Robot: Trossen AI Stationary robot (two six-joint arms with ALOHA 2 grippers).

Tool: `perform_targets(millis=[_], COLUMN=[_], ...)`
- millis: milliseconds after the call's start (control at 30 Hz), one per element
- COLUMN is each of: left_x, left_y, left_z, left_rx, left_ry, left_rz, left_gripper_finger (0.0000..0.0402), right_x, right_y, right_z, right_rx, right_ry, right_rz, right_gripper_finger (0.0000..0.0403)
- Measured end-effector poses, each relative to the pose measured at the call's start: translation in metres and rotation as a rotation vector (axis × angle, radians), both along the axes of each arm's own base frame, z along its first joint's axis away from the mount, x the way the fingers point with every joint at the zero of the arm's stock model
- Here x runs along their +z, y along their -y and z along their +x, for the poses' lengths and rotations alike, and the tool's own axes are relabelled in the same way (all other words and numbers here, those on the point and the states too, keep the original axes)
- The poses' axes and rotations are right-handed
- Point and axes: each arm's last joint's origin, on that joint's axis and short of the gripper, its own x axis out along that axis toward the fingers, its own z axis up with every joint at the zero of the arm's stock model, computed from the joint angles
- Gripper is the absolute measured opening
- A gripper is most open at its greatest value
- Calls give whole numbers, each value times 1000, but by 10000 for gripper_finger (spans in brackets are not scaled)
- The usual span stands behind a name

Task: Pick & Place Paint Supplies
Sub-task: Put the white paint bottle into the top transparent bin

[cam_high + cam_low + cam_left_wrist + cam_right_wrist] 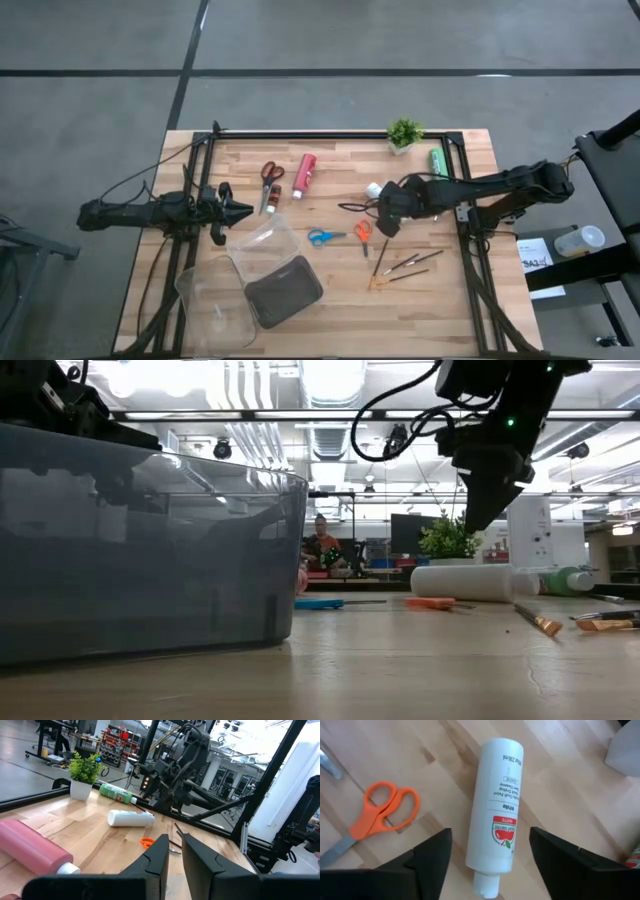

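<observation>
The right gripper grabs the white paint tube by its apple label (503,835) next, to put the tube away in the small clear box.
A white paint tube (497,810) lies flat on the wooden table, cap toward the right edge (373,189). My right gripper (490,862) hangs above it, tilted down, open, one finger on either side and clear of it; it also shows in the low view (480,510). Orange scissors (382,815) lie beside the tube. The red tube (305,175), green tube (437,162), red scissors (270,180), blue scissors (320,237) and brushes (403,266) lie flat. My left gripper (236,210) waits level at the table's left, a narrow gap between its fingers (175,855), holding nothing.
Two clear plastic boxes (265,243) (215,305) and a dark grey case (283,290) sit at the near left. A small potted plant (404,133) stands at the far edge. A black frame rail (330,132) runs around the table.
</observation>
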Motion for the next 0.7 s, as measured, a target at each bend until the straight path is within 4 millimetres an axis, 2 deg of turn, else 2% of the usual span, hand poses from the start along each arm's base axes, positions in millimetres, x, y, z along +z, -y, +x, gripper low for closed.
perform_targets(millis=[200, 500, 700], left_x=[0, 0, 0], left_y=[0, 0, 0], left_z=[0, 0, 0], left_rx=[0, 0, 0], left_ry=[0, 0, 0], left_rz=[0, 0, 0], left_gripper_finger=[62, 62, 62], right_x=[-18, -33, -44], right_y=[4, 9, 14], right_z=[4, 7, 10], right_rx=[-2, -7, -8], right_ry=[-25, -68, -70], right_rz=[42, 11, 54], right_gripper_finger=[304, 306, 306])
